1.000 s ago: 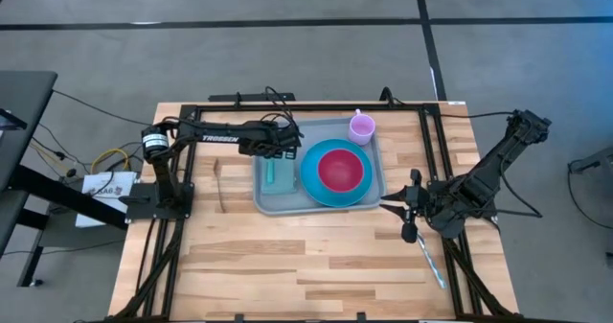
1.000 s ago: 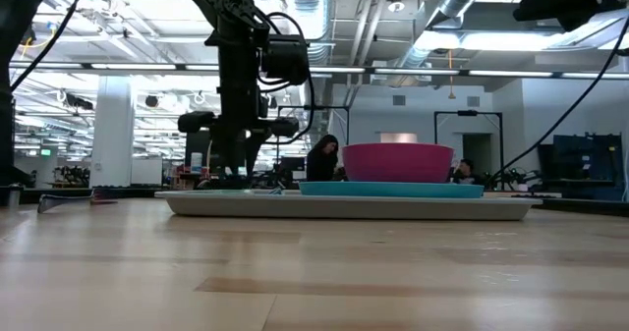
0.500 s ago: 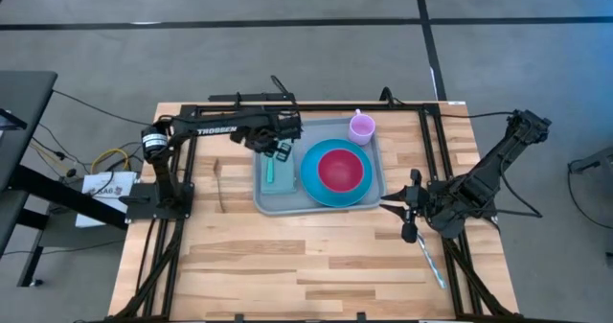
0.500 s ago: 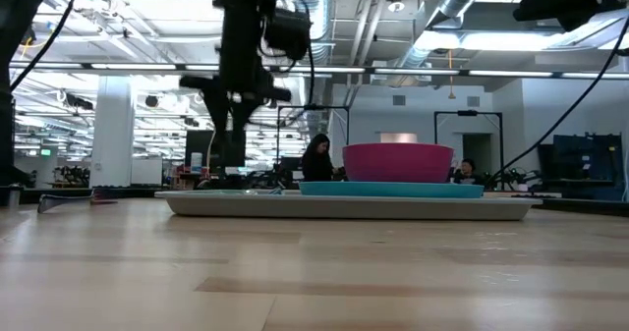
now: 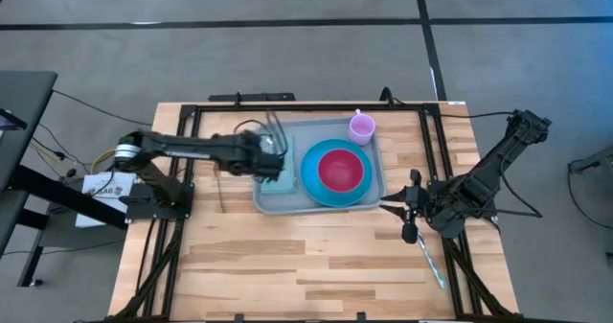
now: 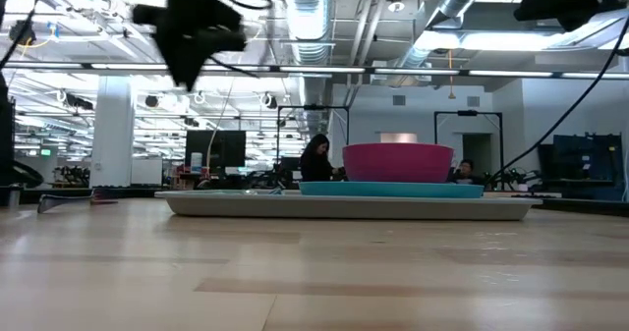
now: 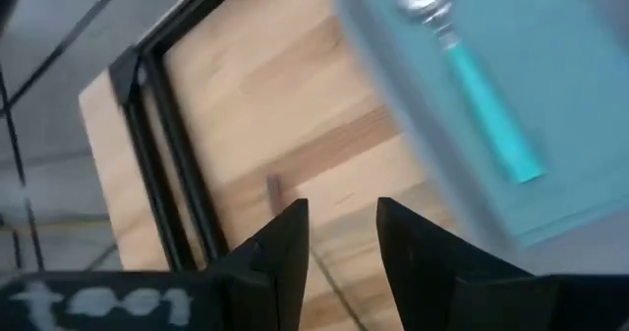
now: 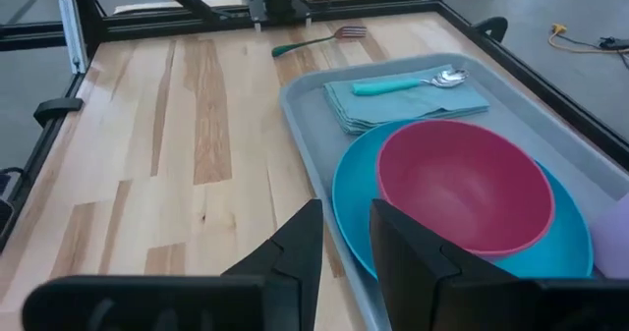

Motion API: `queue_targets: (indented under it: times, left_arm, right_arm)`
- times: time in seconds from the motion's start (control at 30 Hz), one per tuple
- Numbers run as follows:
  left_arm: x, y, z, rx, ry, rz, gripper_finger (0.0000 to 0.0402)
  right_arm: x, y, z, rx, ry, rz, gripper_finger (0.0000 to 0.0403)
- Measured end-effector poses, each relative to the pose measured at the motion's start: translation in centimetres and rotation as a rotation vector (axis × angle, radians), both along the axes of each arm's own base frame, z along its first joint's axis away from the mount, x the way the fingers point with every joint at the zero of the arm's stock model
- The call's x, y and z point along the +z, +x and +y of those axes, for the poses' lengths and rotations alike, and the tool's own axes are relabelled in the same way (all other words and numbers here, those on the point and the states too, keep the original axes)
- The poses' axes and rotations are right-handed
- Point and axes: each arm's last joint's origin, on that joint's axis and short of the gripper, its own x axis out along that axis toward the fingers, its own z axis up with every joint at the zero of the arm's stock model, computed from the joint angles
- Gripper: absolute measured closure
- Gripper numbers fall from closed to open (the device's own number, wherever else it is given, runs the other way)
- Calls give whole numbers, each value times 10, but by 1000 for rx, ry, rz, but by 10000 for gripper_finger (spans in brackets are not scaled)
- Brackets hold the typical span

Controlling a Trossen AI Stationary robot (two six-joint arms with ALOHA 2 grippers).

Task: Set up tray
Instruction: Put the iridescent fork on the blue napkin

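Observation:
Next, my left gripper grabs the fork by its slim handle. Then it lays the fork on the tray's napkin.
The grey-blue tray (image 5: 376,184) lies flat on the table. It holds a blue plate (image 5: 311,179) with a pink bowl (image 5: 340,168), a purple cup (image 5: 361,126) and a folded teal napkin (image 5: 280,181). A teal-handled spoon (image 7: 472,56) lies on the napkin (image 7: 560,115). My left gripper (image 5: 273,160) (image 7: 339,238) hangs open and empty, raised above the tray's left edge. My right gripper (image 5: 385,206) (image 8: 344,233) waits open just right of the tray, pointing at it.
A dark-handled fork (image 8: 314,41) lies on the wood left of the tray (image 8: 305,105). A light-handled utensil (image 5: 431,261) lies near the right arm's base. Black frame rails (image 5: 182,256) run along the table's sides. Bare wood (image 5: 306,265) spreads toward the near edge.
My left gripper has risen from just above the napkin and drawn back toward the table's left edge, its arm swinging out. The spoon stays lying on the napkin. The tray, plate, bowl and cup have kept still.

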Motion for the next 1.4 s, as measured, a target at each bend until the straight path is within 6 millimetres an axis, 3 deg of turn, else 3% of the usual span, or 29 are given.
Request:
queue_targets:
  times: [0.3,0.4,0.53,1.17,1.27,1.4]
  left_arm:
    - [-88,-65,-9,278,-13,163,290]
    - [-115,-75,-9,294,-10,148,290]
    - [-140,-76,-9,295,-40,30,290]
    - [-169,-87,-8,340,-7,-96,292]
    - [-169,-88,-8,341,-3,-88,315]
    - [-169,-89,-8,328,15,-79,376]
  right_arm:
    - [0,0,0,-6,8,-3,321]
    - [0,0,0,-10,6,-7,321]
    - [0,0,0,-11,6,-7,321]
    - [0,0,0,-11,6,-7,321]
    - [0,0,0,-11,6,-7,321]
    - [0,0,0,-11,6,-7,321]
